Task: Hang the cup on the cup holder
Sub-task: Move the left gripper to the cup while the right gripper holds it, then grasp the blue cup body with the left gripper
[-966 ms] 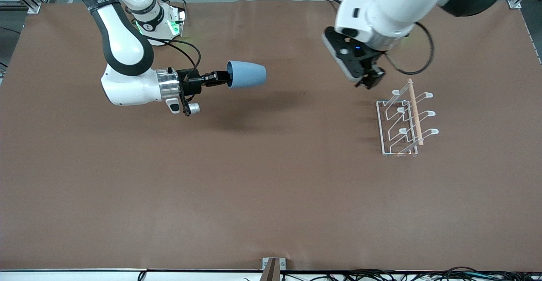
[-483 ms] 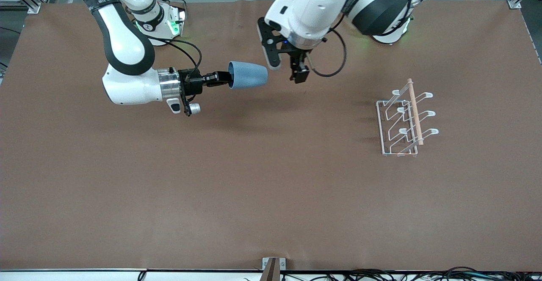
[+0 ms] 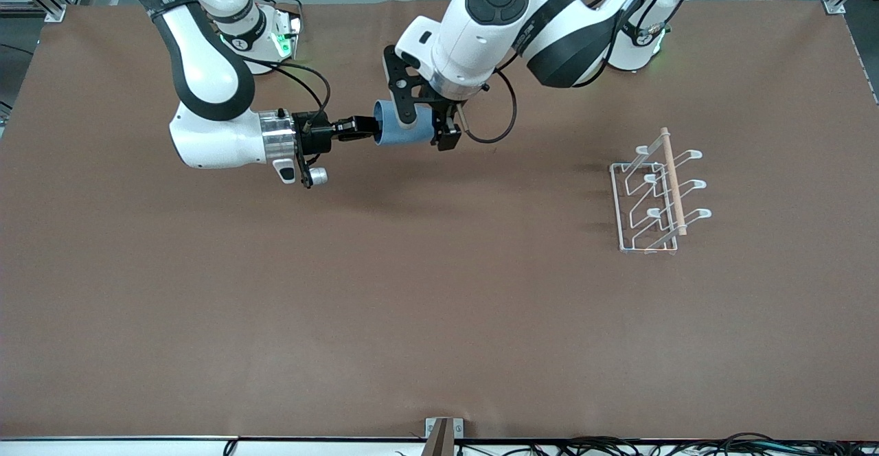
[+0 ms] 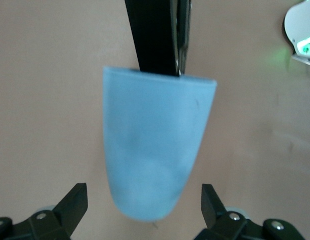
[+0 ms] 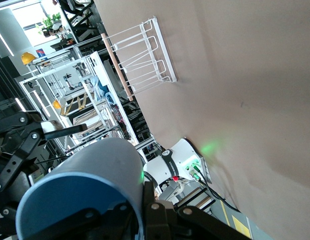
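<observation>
The cup's opening has to stay free to go over a hook of the cup holder point(image 3: 673, 181), so my left gripper should next grab the cup by its closed end point(image 3: 424, 123).
The light-blue cup point(image 3: 400, 133) lies sideways in the air over the part of the table near the robots' bases. My right gripper point(image 3: 364, 127) is shut on its rim, one finger inside the mouth point(image 5: 144, 212). My left gripper point(image 3: 426, 131) is open, and its fingers point(image 4: 72, 202) stand on either side of the cup's point(image 4: 155, 160) closed end, apart from it. The cup holder point(image 3: 673, 181), a white wire rack with a wooden rod, stands on the table toward the left arm's end. It also shows in the right wrist view as the rack point(image 5: 139, 55).
The brown table cover point(image 3: 439, 318) stretches bare between the cup and the rack. The right arm's base with a green light point(image 3: 276, 42) sits close to the cup. A small metal bracket point(image 3: 443, 432) is at the table's near edge.
The left arm has swung from above the rack over to the cup, and its open fingers now straddle the cup's closed end. The right arm has barely shifted.
</observation>
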Controlling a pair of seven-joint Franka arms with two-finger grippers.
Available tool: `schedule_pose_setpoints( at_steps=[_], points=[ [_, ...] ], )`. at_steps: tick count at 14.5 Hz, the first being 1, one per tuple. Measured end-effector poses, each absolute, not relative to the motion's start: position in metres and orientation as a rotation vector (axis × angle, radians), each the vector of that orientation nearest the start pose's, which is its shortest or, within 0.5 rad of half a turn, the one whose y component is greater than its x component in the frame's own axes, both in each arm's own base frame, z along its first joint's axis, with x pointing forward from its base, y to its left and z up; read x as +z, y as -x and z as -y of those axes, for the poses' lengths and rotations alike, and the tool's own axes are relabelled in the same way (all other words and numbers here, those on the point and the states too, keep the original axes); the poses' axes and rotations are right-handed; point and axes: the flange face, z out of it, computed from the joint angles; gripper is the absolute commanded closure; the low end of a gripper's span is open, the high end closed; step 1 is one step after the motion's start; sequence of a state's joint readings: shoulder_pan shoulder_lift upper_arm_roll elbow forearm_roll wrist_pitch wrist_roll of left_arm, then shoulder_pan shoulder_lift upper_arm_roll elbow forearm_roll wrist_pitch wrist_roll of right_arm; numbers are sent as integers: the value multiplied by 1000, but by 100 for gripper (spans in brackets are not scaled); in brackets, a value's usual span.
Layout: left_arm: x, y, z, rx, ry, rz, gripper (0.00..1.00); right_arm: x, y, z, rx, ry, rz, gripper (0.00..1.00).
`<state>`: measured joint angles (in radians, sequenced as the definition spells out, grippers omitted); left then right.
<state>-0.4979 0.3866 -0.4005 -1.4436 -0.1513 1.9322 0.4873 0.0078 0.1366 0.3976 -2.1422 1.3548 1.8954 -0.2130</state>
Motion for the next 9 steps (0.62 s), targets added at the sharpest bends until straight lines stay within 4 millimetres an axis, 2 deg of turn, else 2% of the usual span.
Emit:
schedule_pose_setpoints(
  at_steps=[5, 7, 9],
  points=[
    [486, -444, 532, -166, 2751, -2107, 0, 369, -478, -280, 485, 1913, -145, 99],
    [485, -442, 534, -163, 2749, -2112, 17, 369, -478, -280, 484, 1913, -145, 99],
    [485, -442, 534, -162, 2749, -2112, 42, 369, -477, -280, 485, 1913, -144, 99]
  ],
)
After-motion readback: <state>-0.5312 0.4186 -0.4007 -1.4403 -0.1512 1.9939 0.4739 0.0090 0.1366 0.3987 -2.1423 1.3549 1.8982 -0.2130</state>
